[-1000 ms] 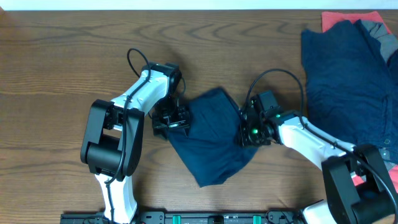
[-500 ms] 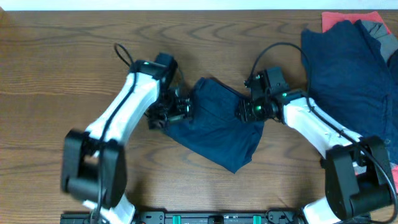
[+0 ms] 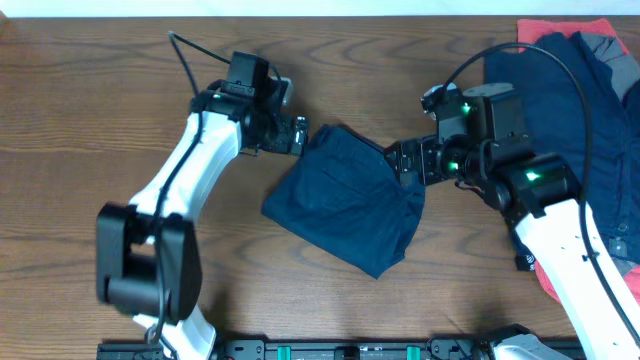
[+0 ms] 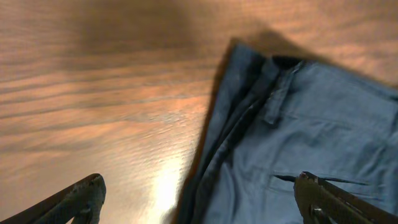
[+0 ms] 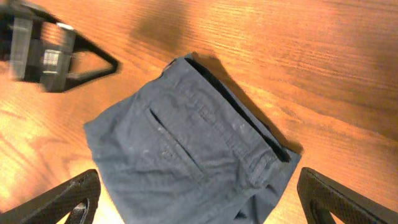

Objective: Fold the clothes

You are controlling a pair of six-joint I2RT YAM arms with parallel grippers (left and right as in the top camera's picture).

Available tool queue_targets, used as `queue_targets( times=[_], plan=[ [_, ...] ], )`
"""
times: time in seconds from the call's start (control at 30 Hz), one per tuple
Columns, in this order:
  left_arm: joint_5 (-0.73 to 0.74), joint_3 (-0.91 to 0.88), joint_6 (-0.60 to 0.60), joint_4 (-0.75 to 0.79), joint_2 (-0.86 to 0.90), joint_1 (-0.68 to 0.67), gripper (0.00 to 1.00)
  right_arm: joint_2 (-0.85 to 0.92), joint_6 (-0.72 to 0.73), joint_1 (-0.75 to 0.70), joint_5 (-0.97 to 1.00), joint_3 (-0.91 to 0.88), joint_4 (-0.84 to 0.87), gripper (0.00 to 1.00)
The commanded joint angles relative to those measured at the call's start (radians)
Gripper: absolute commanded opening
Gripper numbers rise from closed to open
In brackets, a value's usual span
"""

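Note:
The layered waistband edge of the folded navy shorts is beneath my left gripper. My left gripper needs to grab the shorts there next, so I can pull them aside flat and still folded.
Folded navy shorts lie flat in the middle of the wooden table, with the waistband and a back pocket showing. My left gripper hovers at their far left corner, jaws wide open and empty; the cloth's edge lies below it. My right gripper hangs over the shorts' right edge, also open with nothing in it. More clothes are piled at the right: a large navy garment over a coral-red piece and a grey piece.
The brown wooden table extends to the left and in front of the shorts. The left gripper shows at the upper left of the right wrist view. A black rail runs along the near edge.
Both grippers opened wide and let go of the shorts. Both arms drew back toward the far side, and the right one rose. The shorts now lie folded and have shifted slightly toward the far side.

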Motion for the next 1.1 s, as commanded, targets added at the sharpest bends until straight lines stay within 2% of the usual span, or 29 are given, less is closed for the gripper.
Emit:
queue_targets(
  times=[0.0, 0.1, 0.33, 0.37, 0.43, 0.47, 0.57, 0.6, 0.77, 0.87, 1.07],
  plan=[
    [0.124, 0.004, 0.073, 0.008, 0.091, 0.008, 0.98, -0.016, -0.011, -0.011, 0.023, 0.007, -0.033, 0.99],
    [0.176, 0.004, 0.077, 0.007, 0.167, 0.008, 0.98, -0.014, -0.011, -0.011, 0.064, 0.006, -0.068, 0.99],
    [0.406, 0.002, 0.091, -0.028, 0.259, 0.006, 0.98, -0.014, -0.011, -0.012, 0.133, 0.006, -0.105, 0.99],
    [0.416, 0.000, 0.091, -0.033, 0.260, 0.006, 0.87, -0.014, -0.011, -0.012, 0.134, 0.006, -0.105, 0.99],
    [0.428, 0.000, 0.090, -0.040, 0.259, 0.005, 0.56, -0.014, -0.011, -0.012, 0.134, 0.006, -0.105, 0.99],
    [0.436, 0.000, 0.090, -0.044, 0.259, 0.005, 0.49, -0.014, -0.011, -0.012, 0.134, 0.006, -0.105, 0.99],
    [0.437, 0.000, 0.090, -0.056, 0.259, 0.005, 0.14, -0.014, -0.011, -0.012, 0.136, 0.006, -0.105, 0.99],
    [0.437, 0.000, 0.090, -0.057, 0.259, 0.005, 0.06, -0.014, -0.011, -0.012, 0.137, 0.006, -0.105, 0.99],
    [0.421, 0.010, 0.088, -0.043, 0.253, 0.024, 0.06, -0.014, -0.011, -0.012, 0.137, 0.006, -0.106, 0.99],
    [0.356, 0.043, 0.022, -0.023, 0.237, 0.084, 0.06, -0.014, -0.011, -0.012, 0.142, 0.006, -0.111, 0.99],
    [0.248, 0.179, -0.119, 0.010, 0.201, 0.333, 0.06, -0.014, -0.012, -0.012, 0.179, 0.006, -0.142, 0.99]
  ],
)
